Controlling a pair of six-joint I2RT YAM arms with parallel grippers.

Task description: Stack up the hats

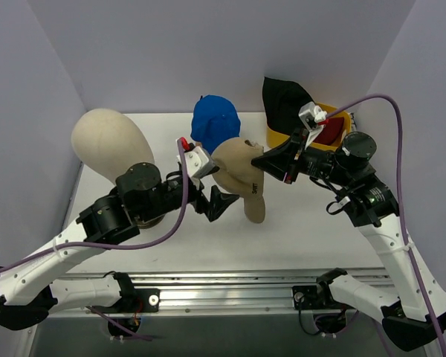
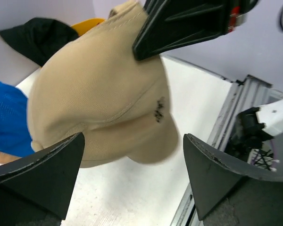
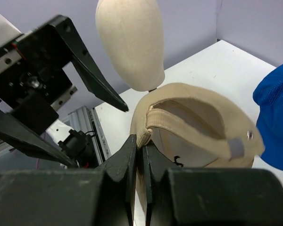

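The tan cap needs my left gripper to grab it by its top (image 1: 227, 173) (image 2: 104, 122) next. The cap's rim will then stay free for my right gripper to stack the cap.
My right gripper (image 1: 259, 161) is shut on the rim of the tan cap (image 1: 238, 171) and holds it above the table, brim hanging down. In the right wrist view the shut jaws (image 3: 144, 147) pinch the tan cap (image 3: 193, 129) beside its back strap. My left gripper (image 1: 220, 184) stands open just left of and below the cap, touching nothing; its fingers (image 2: 42, 174) flank the tan cap (image 2: 99, 94) from underneath. The blue cap (image 1: 214, 123) lies behind. The black hat (image 1: 282, 100) is at the back right, and the dark red hat (image 1: 331, 134) lies next to it.
A cream mannequin head (image 1: 108, 141) stands at the back left, close to the left arm. A yellow container (image 1: 343, 117) holds the red hat at the back right. White walls close in the table on three sides; the rail runs along the near edge.
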